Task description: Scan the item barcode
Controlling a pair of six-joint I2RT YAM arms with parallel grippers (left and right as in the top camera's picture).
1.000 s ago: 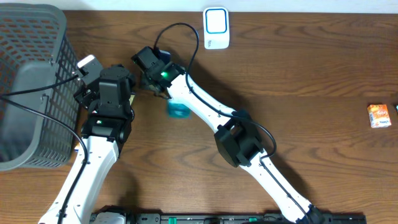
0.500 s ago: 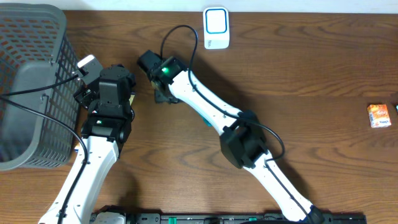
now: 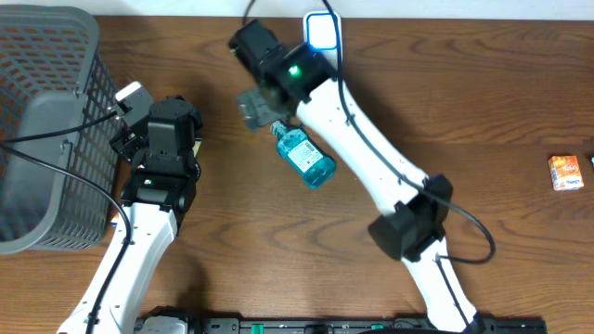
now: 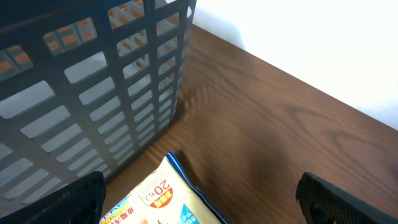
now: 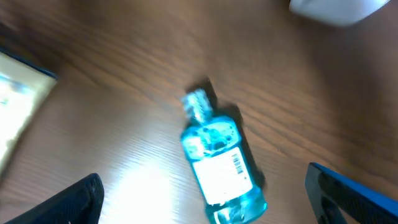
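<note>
My right gripper grabs the blue bottle across its body, just below the cap (image 3: 289, 140) (image 5: 208, 129) next, so the label's barcode stays uncovered to scan.
A clear blue bottle (image 3: 306, 160) lies on its side on the wooden table. Its white label with a barcode (image 5: 238, 163) faces up in the right wrist view. My right gripper (image 3: 259, 108) hovers above its cap end, open, with the bottle (image 5: 217, 168) lying free on the table between the spread fingers (image 5: 68, 202). The white and blue scanner (image 3: 323, 42) stands at the back edge. My left gripper (image 3: 130, 121) is open beside the basket, over a yellow printed packet (image 4: 163, 198) that it does not grip.
A grey mesh basket (image 3: 46, 121) fills the far left, its wall (image 4: 93, 81) close to the left gripper. A small orange box (image 3: 565, 173) lies at the far right. The packet's edge (image 5: 15, 99) shows left of the bottle.
My right gripper has opened and swung up and to the right. The bottle now lies uncovered on the table, further right than a second ago. The left arm has not moved.
</note>
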